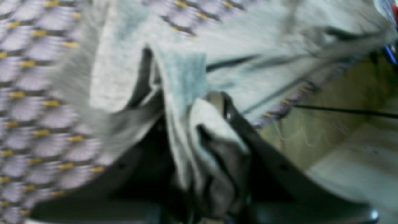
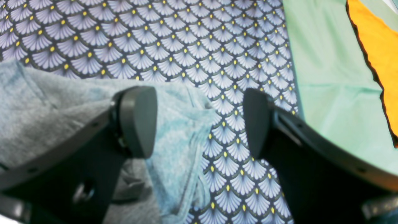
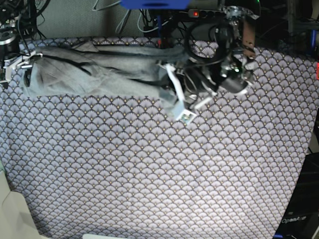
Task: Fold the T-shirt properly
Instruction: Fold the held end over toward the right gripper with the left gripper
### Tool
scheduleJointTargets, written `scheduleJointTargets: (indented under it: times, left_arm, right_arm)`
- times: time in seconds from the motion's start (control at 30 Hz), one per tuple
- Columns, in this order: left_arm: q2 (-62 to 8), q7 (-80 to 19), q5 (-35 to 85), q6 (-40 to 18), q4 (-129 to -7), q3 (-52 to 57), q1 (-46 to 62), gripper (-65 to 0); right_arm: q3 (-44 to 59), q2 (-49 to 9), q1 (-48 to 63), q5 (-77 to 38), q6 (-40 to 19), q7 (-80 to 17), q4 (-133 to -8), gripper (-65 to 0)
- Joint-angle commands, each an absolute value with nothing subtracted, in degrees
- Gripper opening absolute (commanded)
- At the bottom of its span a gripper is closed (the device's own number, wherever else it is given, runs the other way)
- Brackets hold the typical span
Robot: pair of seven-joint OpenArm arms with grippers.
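Note:
The lifted fold (image 1: 182, 82) should go about 9 cm across toward my right gripper and about 2 cm down to the bunched strip (image 1: 261, 41) next, before my left gripper releases it, as the fold hangs short of the strip in the left wrist view.
The light grey T-shirt (image 3: 89, 74) lies bunched in a long strip along the far edge of the purple fan-patterned tablecloth (image 3: 149, 169). My left gripper (image 3: 165, 84) is at its right end. In the blurred left wrist view the gripper (image 1: 202, 118) is shut on a lifted fold of the T-shirt (image 1: 205, 124). My right gripper (image 3: 19, 67) is at the shirt's left end. In the right wrist view it (image 2: 197, 124) is open, one finger (image 2: 138, 121) over the T-shirt (image 2: 46, 105), the other over the cloth, with the shirt's edge between the jaws.
The right wrist view shows a green sheet (image 2: 326, 77) and an orange piece (image 2: 376, 46) beyond the tablecloth's edge. Cables and equipment (image 3: 164, 15) crowd the back of the table. In the left wrist view the table edge (image 1: 279, 109) and the floor show.

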State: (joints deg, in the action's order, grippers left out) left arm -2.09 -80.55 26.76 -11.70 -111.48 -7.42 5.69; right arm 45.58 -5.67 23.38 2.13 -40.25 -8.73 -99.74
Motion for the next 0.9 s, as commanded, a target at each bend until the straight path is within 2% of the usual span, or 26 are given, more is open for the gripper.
scheduleJointTargets:
  times: [0.0,0.2,0.33,0.53,0.87]
  left_arm:
    - [-1.6,-78.6,27.6,-10.6,-112.2,-8.4,4.4,-65.0]
    - [0.3,-76.4,27.8,-7.0,-108.5,-13.8,2.9,-65.0]
    - [3.0,-76.4,27.6,-7.0,-105.0,-19.0,0.9,-65.0]
    - [4.2,-76.8,27.7,-6.9,-98.2,-20.6,-2.6,-65.0]
    - [4.0,-76.5,27.6,-6.9,-97.4,-25.1,-3.8,-65.0]
  right_arm:
    - [45.9,-6.5,23.3,1.2,-40.0,-7.2,-100.6,-21.0]
    - [45.9,-6.5,23.3,1.2,-40.0,-7.2,-100.7,-21.0]
    - [45.9,-6.5,23.3,1.2,-40.0,-7.2,-100.7,-21.0]
    - [45.9,-6.4,23.3,1.2,-40.0,-7.2,-100.6,-21.0]
    - [45.9,-6.3,23.3,1.2,-40.0,-7.2,-100.6,-21.1]
